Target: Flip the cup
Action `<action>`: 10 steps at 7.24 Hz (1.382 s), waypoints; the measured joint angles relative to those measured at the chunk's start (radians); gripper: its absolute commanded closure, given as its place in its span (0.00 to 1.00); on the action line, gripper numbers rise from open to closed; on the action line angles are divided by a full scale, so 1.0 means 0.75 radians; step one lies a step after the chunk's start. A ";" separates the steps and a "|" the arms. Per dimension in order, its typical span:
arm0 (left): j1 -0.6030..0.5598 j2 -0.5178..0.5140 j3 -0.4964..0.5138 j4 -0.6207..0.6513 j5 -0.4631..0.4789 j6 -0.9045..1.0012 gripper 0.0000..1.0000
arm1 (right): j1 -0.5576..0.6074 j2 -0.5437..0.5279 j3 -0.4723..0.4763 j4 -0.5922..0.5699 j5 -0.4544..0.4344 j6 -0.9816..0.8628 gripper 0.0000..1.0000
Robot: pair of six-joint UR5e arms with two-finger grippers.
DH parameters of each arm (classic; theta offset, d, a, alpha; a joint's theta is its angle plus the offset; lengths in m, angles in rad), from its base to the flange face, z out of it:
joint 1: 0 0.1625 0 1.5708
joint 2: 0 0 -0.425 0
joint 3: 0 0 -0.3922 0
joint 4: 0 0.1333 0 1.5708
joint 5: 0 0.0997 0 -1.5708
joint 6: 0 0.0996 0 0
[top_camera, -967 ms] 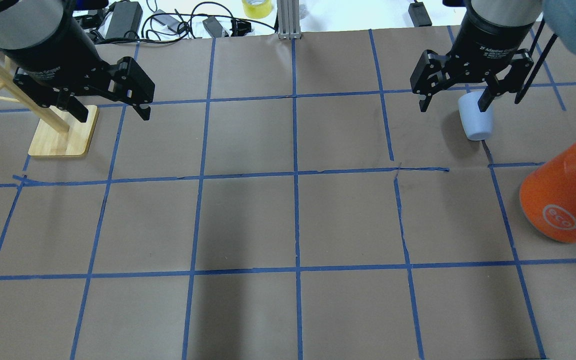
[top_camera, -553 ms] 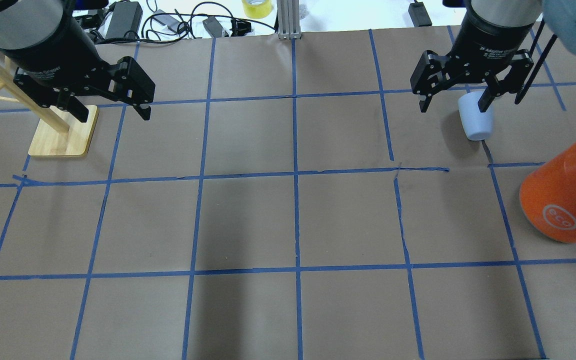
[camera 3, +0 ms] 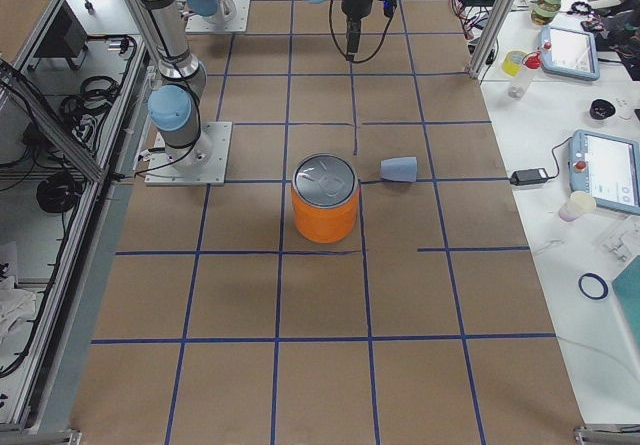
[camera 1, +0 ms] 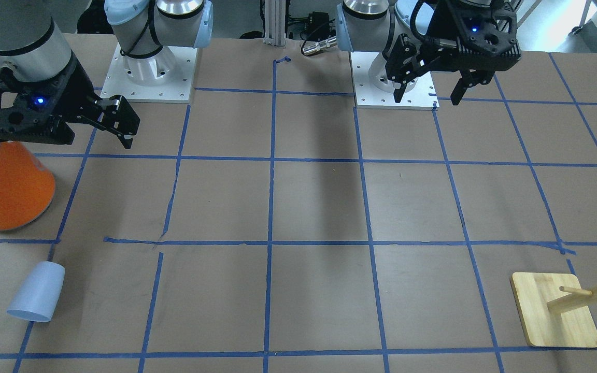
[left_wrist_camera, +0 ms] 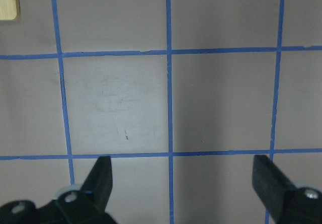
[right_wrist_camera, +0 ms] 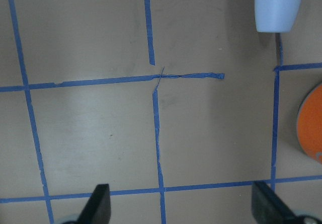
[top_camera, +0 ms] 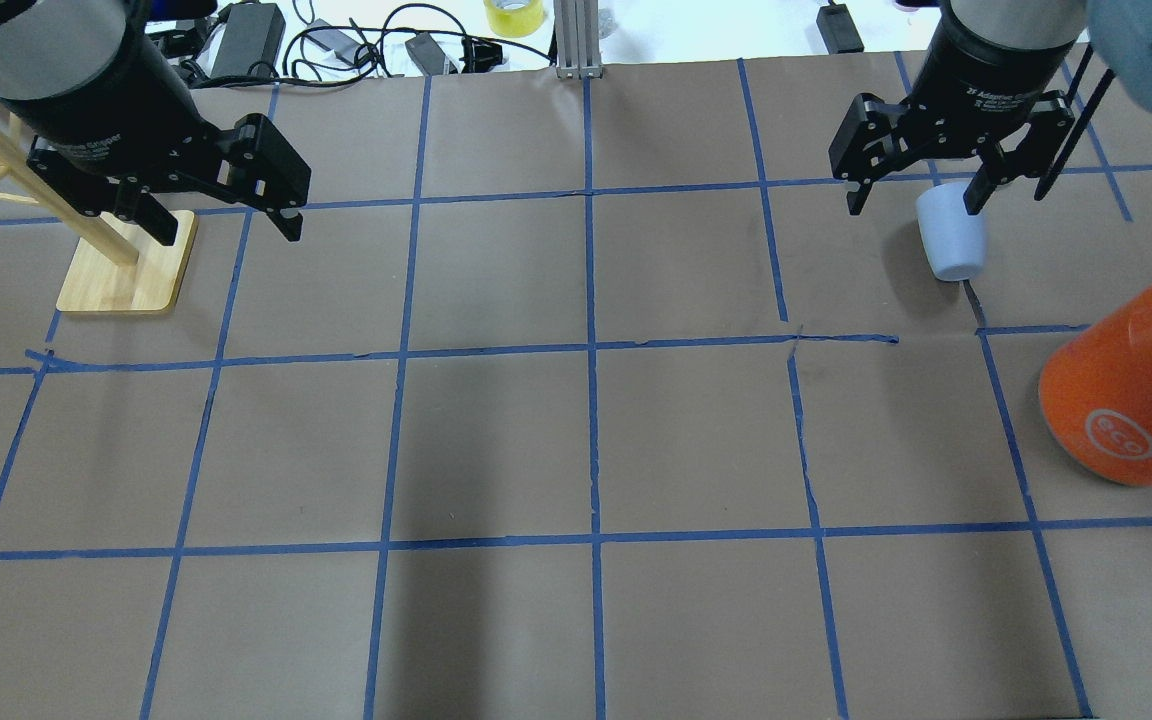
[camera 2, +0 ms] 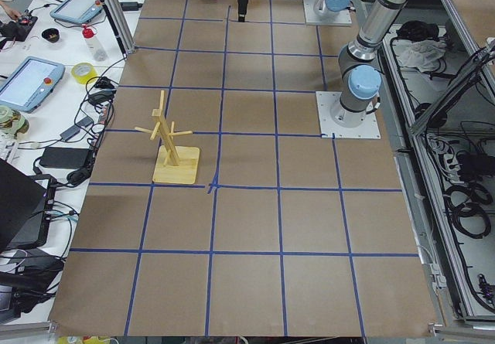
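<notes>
My right gripper needs to reach the pale blue cup and grab its narrow closed end [camera 1: 51, 274], leaving its rim [camera 1: 29, 313] free to flip the cup over.
The pale blue cup [top_camera: 954, 245] lies on its side at the far right of the table, wide end pointing away from my base. It also shows in the front view [camera 1: 37, 298], the right side view [camera 3: 399, 169] and the top edge of the right wrist view [right_wrist_camera: 278, 5]. My right gripper [top_camera: 914, 208] is open and empty, held well above the table. One of its fingers overlaps the cup's far end in the overhead view, and the wrist view [right_wrist_camera: 183, 204] shows it apart from the cup. My left gripper [top_camera: 226, 232] is open and empty, raised at the far left.
A large orange can [top_camera: 1126, 400] with a silver top stands near the cup on the right edge. A wooden peg rack [top_camera: 126, 270] on a square base stands at the far left under my left arm. Cables and a tape roll [top_camera: 514, 15] lie beyond the far edge.
My right gripper has shifted slightly up and to the far right, still open. The cup and my left gripper have not moved.
</notes>
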 measured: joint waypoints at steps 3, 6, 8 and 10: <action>-0.001 0.000 -0.002 -0.001 0.004 0.000 0.00 | -0.001 0.017 0.000 -0.009 -0.001 0.011 0.00; -0.002 0.000 -0.003 -0.001 0.001 0.000 0.00 | -0.056 0.100 0.015 -0.073 -0.013 0.017 0.00; -0.002 0.000 -0.004 -0.002 0.005 0.000 0.00 | -0.161 0.191 0.077 -0.255 -0.017 0.016 0.00; -0.002 0.002 -0.003 -0.001 0.002 0.000 0.00 | -0.205 0.301 0.168 -0.530 -0.059 0.020 0.00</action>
